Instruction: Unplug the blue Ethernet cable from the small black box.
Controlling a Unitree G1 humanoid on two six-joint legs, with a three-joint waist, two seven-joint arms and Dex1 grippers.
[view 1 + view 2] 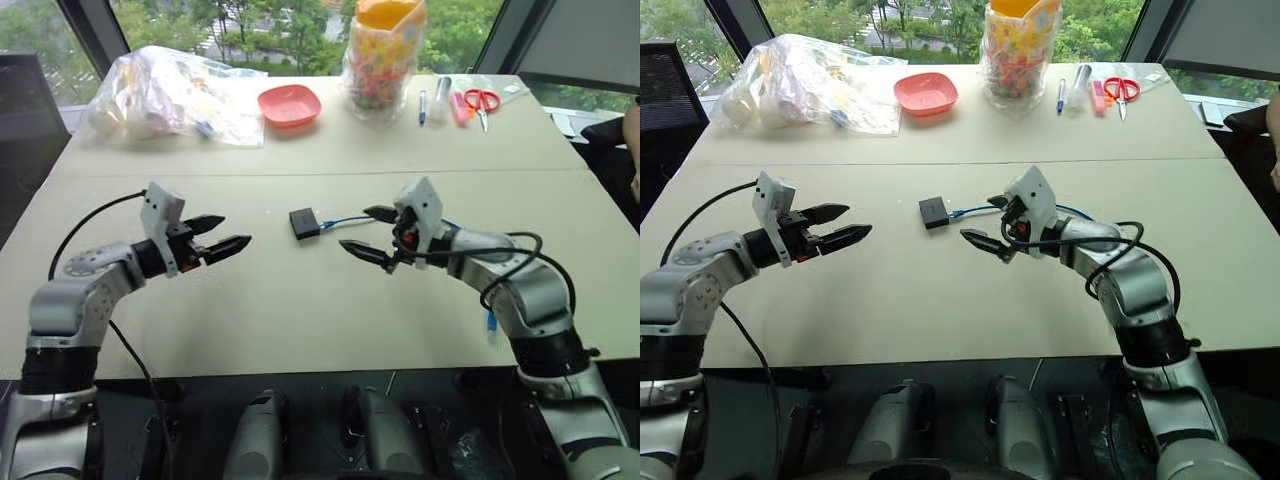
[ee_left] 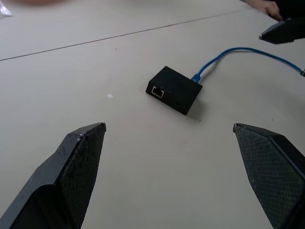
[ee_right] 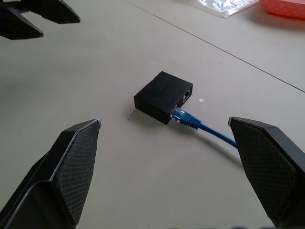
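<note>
The blue cable is thin and hangs loose. My right gripper needs to unplug it next, so it should grab the cable by the ribbed sleeve behind its plug.
The small black box lies flat on the beige table between my two arms. The blue Ethernet cable is plugged into one side of the box and runs off toward my right arm. An empty port shows on another side of the box. My left gripper hovers to the left of the box, open and empty. My right gripper hovers to the box's right, above the cable, open and empty too.
At the table's far side are a clear plastic bag, a pink dish, a jar of colourful pieces, pens and red scissors. Black arm cables loop beside my right forearm.
</note>
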